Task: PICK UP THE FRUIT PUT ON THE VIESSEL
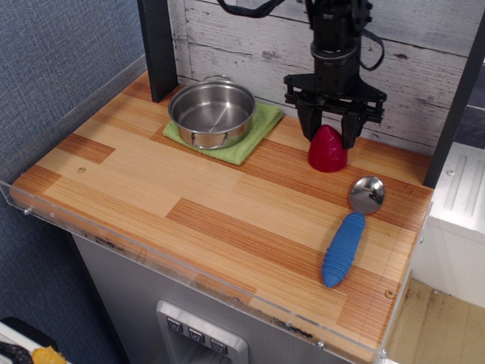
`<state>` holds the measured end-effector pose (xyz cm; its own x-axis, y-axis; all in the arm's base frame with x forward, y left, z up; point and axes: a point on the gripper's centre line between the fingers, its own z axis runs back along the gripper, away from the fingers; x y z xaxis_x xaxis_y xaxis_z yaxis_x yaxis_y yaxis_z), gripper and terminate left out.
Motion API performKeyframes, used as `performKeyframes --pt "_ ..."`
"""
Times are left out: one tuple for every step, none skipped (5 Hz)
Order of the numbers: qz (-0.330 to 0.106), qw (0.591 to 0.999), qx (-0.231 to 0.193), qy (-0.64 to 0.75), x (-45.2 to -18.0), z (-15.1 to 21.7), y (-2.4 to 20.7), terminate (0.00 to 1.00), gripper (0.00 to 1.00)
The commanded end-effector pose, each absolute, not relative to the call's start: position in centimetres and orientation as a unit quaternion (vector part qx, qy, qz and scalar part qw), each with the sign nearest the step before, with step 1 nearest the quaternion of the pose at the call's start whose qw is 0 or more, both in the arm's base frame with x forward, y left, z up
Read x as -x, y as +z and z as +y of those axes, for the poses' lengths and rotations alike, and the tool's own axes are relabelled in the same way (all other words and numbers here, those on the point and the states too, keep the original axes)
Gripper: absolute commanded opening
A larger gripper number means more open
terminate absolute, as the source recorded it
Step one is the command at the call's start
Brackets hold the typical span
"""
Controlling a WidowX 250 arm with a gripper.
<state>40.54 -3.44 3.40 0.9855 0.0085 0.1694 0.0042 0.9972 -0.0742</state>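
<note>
The gripper grabs the red fruit by its tapered upper part [328,139] next, to put it in the steel pot [213,114].
The fruit [327,152] is a glossy dark-red cone that stands on the wooden counter at the back right. My black gripper [329,133] hangs right above it, its two fingers open and straddling the fruit's pointed tip, one on each side. I cannot tell whether the fingers touch it. The viessel [212,111] is a shiny round steel pot, empty, sitting on a green cloth [253,133] at the back, to the left of the gripper.
A steel spoon with a ribbed blue handle [345,246] lies near the right front. A black post [157,45] stands behind the pot. A whitewashed plank wall [227,38] backs the counter. A clear rim [189,265] edges the front.
</note>
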Motion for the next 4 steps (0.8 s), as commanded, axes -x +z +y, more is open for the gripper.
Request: performKeyframes --pt "-0.161 0.983 0.086 0.028 -40.3 -1.7 10.5 0.0 0.0" --pt "-0.185 0.978 0.095 0.011 -38.9 0.2 15.3 0.0 0.0" --pt "-0.179 0.981 0.076 0.003 -38.4 3.5 16.7 0.0 0.0" --pt "-0.162 0.986 0.036 0.003 -38.1 6.0 16.0 0.0 0.0"
